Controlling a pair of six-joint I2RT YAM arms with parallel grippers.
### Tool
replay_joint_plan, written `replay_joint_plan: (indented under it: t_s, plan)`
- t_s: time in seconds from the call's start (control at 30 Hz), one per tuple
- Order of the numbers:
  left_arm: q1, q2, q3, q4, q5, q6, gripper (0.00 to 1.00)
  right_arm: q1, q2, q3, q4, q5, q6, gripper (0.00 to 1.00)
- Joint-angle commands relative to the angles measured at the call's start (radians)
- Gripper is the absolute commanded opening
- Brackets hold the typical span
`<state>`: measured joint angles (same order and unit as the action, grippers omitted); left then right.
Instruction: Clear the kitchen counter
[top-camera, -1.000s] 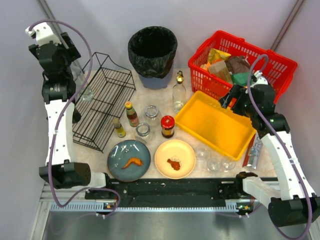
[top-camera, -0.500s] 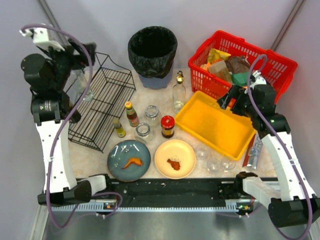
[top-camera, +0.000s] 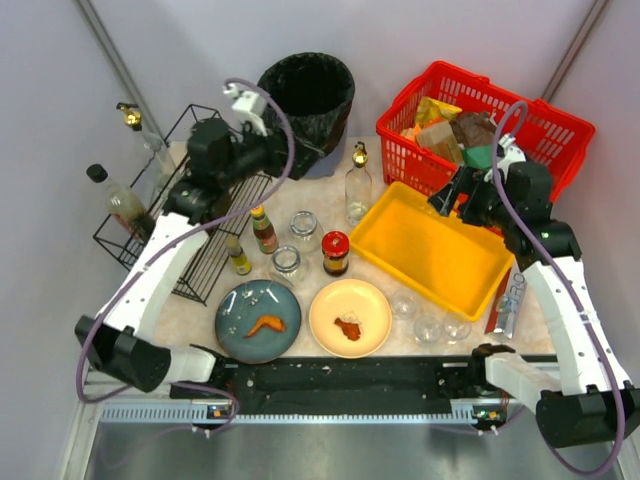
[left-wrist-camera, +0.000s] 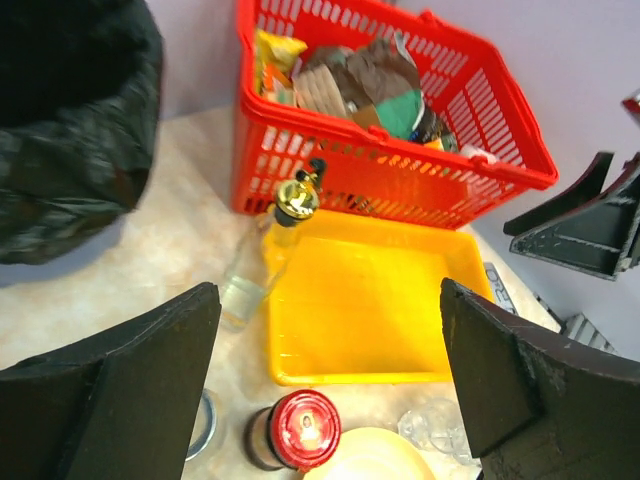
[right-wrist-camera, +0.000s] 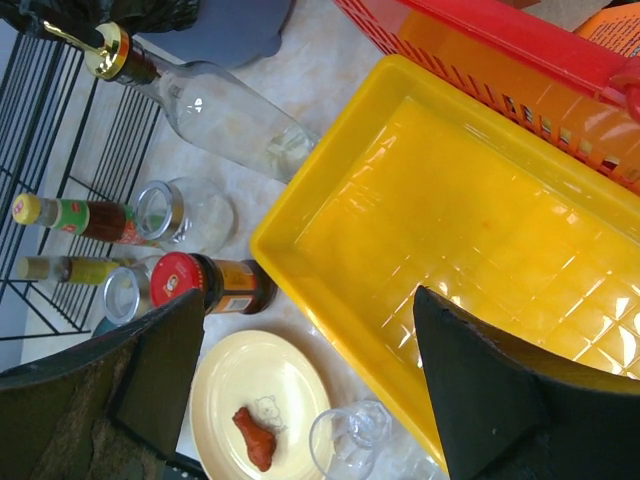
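The left gripper will grab the clear bottle next by its neck beneath the gold cap (top-camera: 360, 170) (left-wrist-camera: 288, 219), so the bottle's base stays free to stand in the rack.
The kitchen counter (top-camera: 312, 195) carries a blue plate (top-camera: 258, 320) and a cream plate (top-camera: 350, 317), each with a food scrap. It also holds a red-lidded jar (top-camera: 335, 252), two small sauce bottles (top-camera: 263, 228), a clear gold-capped bottle (top-camera: 358, 180), glass jars (top-camera: 303, 225) and several drinking glasses (top-camera: 428, 328). My left gripper (top-camera: 288, 155) hangs open and empty over the wire rack's far end beside the bin; in its wrist view the left gripper (left-wrist-camera: 330, 300) faces the jar (left-wrist-camera: 300, 430). My right gripper (top-camera: 452, 198) is open and empty above the yellow tray (top-camera: 430, 250); its wrist view shows the right gripper (right-wrist-camera: 310, 300) over the tray's edge (right-wrist-camera: 300, 250).
A black wire rack (top-camera: 195, 225) at the left holds two bottles (top-camera: 125, 205). The black-lined bin (top-camera: 305, 100) stands at the back. A red basket (top-camera: 480, 125) of packets is at the back right, and a packet (top-camera: 508, 300) lies by the tray's right side.
My left arm has swung from the far left edge rightwards over the rack to beside the bin, uncovering two bottles in the rack. The right gripper has shifted slightly left.
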<state>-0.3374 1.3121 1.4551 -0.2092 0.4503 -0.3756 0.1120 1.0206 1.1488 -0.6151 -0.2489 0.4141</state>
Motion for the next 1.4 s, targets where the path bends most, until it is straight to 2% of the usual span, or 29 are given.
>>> replay_joint_plan:
  t_s: [0.0, 0.17, 0.33, 0.47, 0.63, 0.8, 0.97, 1.13, 1.2, 1.37]
  plan:
    - [-0.118, 0.074, -0.018, 0.140, -0.085, 0.067, 0.95, -0.012, -0.040, 0.025, 0.026, -0.021, 0.032, 0.84]
    - [-0.225, 0.179, -0.012, 0.202, -0.232, 0.161, 0.97, -0.012, -0.066, -0.009, 0.029, -0.024, 0.087, 0.84]
    - [-0.298, 0.259, -0.061, 0.373, -0.375, 0.234, 0.96, -0.014, -0.088, -0.023, 0.029, -0.006, 0.103, 0.83]
    - [-0.307, 0.325, -0.062, 0.442, -0.426, 0.224, 0.96, -0.012, -0.102, -0.027, 0.029, 0.016, 0.101, 0.83]
    - [-0.316, 0.387, -0.111, 0.606, -0.499, 0.277, 0.98, -0.012, -0.111, -0.035, 0.028, 0.043, 0.103, 0.83]
    - [-0.316, 0.460, -0.065, 0.617, -0.498, 0.302, 0.95, -0.012, -0.116, -0.037, 0.026, 0.056, 0.098, 0.83]
    - [-0.316, 0.504, -0.058, 0.654, -0.499, 0.293, 0.82, -0.012, -0.116, -0.038, 0.021, 0.066, 0.094, 0.83]
    - [-0.318, 0.510, -0.076, 0.708, -0.529, 0.274, 0.62, -0.012, -0.114, -0.041, 0.015, 0.074, 0.084, 0.83]
    - [-0.322, 0.513, -0.072, 0.715, -0.527, 0.276, 0.58, -0.012, -0.114, -0.041, 0.014, 0.080, 0.081, 0.83]
    - [-0.331, 0.516, -0.064, 0.711, -0.542, 0.282, 0.32, -0.012, -0.120, -0.038, 0.009, 0.094, 0.071, 0.83]
